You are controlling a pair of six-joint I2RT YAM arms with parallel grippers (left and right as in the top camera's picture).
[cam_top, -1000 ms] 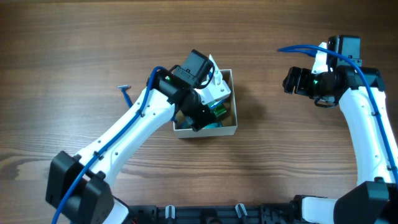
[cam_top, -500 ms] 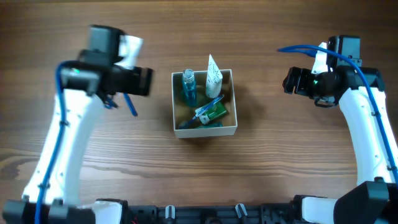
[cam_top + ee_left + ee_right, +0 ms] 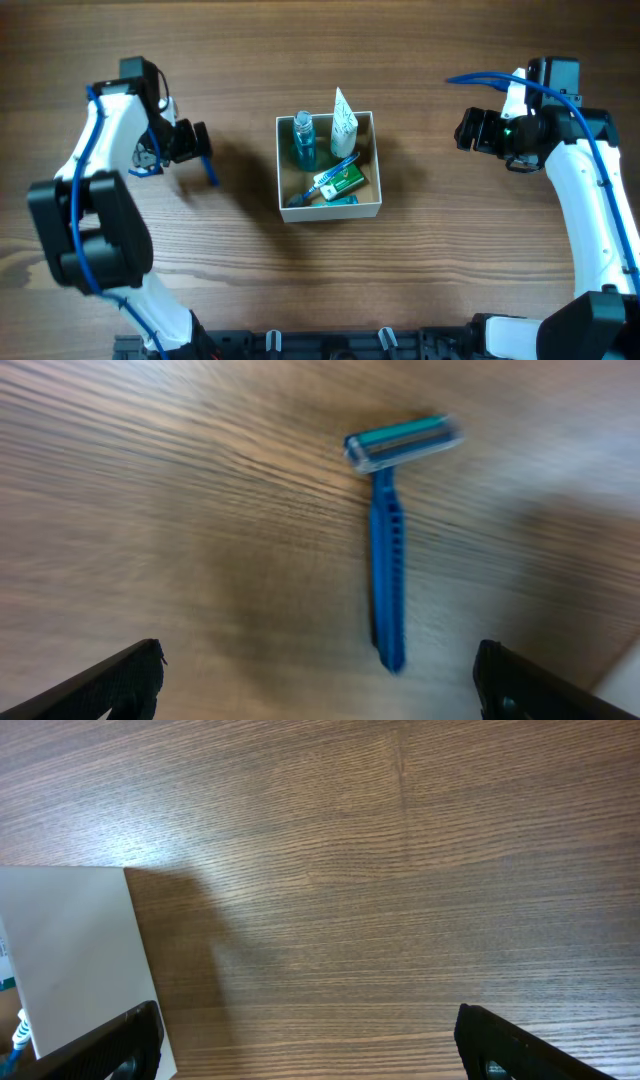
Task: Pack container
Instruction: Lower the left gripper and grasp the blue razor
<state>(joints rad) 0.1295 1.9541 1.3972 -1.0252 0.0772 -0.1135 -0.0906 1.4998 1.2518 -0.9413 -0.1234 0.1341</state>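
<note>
The open fingers of my left gripper are above the razor's handle (image 3: 209,171) (image 3: 388,572) and would miss it if they closed now. They will come down before they close on it.
The container (image 3: 329,209), a square white box with a brown inside, stands mid-table. It holds a blue bottle (image 3: 303,141), a white tube (image 3: 343,119), a green-and-white packet (image 3: 344,181) and a blue toothbrush (image 3: 322,182). Left of it a blue razor (image 3: 209,169) lies on the wood. My left gripper (image 3: 199,143) hovers open just above the razor. In the left wrist view the razor (image 3: 388,560) lies ahead between the open fingertips (image 3: 128,678), untouched. My right gripper (image 3: 464,130) stands open and empty to the right of the box, whose white wall (image 3: 70,950) shows in the right wrist view.
The wooden table (image 3: 450,250) surrounds the box. Both arm bases stand along the front edge. A blue cable (image 3: 480,78) loops over the right arm.
My left arm has swung from over the box out to the left, above the razor, and its jaws opened wider. The box's contents came into view. The right arm stayed still.
</note>
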